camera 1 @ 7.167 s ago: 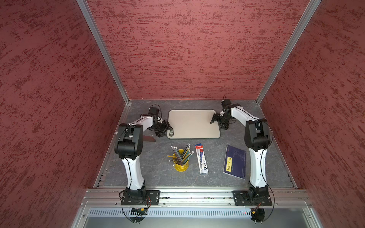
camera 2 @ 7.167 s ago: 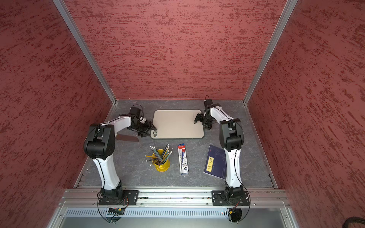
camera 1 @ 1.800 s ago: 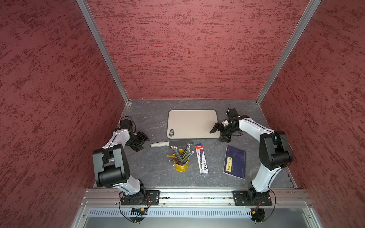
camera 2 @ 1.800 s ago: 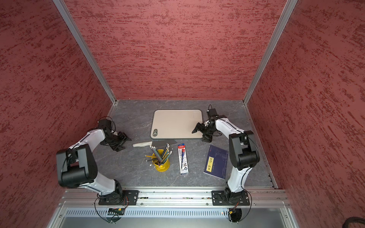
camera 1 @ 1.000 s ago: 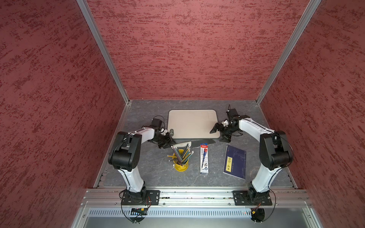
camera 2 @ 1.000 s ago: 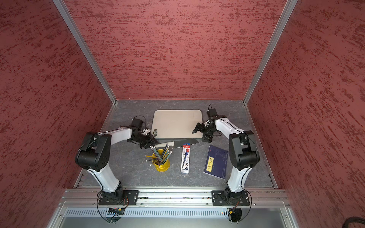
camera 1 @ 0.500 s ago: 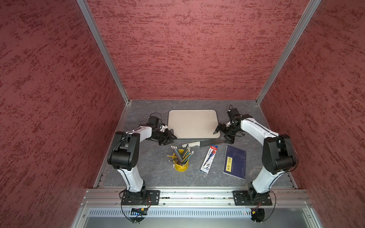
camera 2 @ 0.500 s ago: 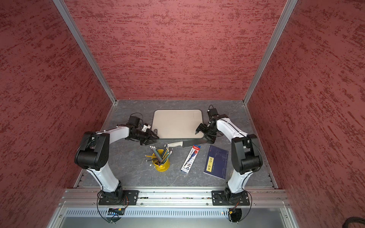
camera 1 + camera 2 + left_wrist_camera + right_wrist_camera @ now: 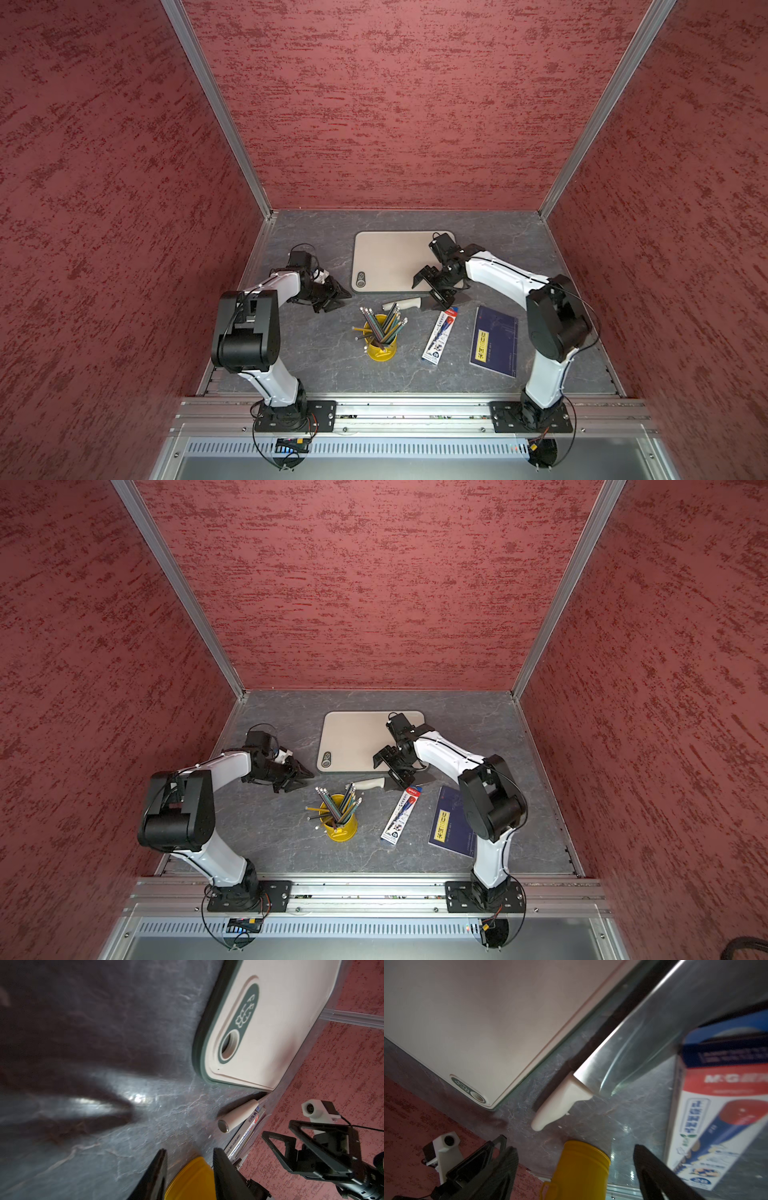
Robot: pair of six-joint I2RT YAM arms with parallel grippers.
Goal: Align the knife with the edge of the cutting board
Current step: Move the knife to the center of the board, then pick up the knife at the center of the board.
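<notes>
My right gripper should grab the knife's off-white handle [image 9: 562, 1101], leaving the blade free to align.
The beige cutting board [image 9: 390, 259] [image 9: 357, 739] lies flat at the back middle. The knife [image 9: 401, 304] [image 9: 368, 784] rests on the table just in front of the board's near long edge, nearly parallel to it, its off-white handle [image 9: 562, 1101] [image 9: 239, 1114] pointing left. My right gripper [image 9: 432, 286] [image 9: 573, 1149] is open and hovers over the blade [image 9: 633, 1043] and the board's edge, hiding part of the blade in both top views. My left gripper [image 9: 338, 300] [image 9: 189, 1153] sits left of the handle with a narrow gap between its fingers and nothing in it.
A yellow cup of pencils [image 9: 380, 347] [image 9: 581, 1167] stands in front of the handle. The red-white-blue pen package [image 9: 439, 334] [image 9: 716, 1105] lies tilted by the blade's end. A dark blue booklet [image 9: 494, 347] lies to the right. Red walls enclose the table.
My left gripper has drawn back to the left, away from the knife handle. My right gripper has moved left over the blade. The pen package has swung to a tilt since a second ago.
</notes>
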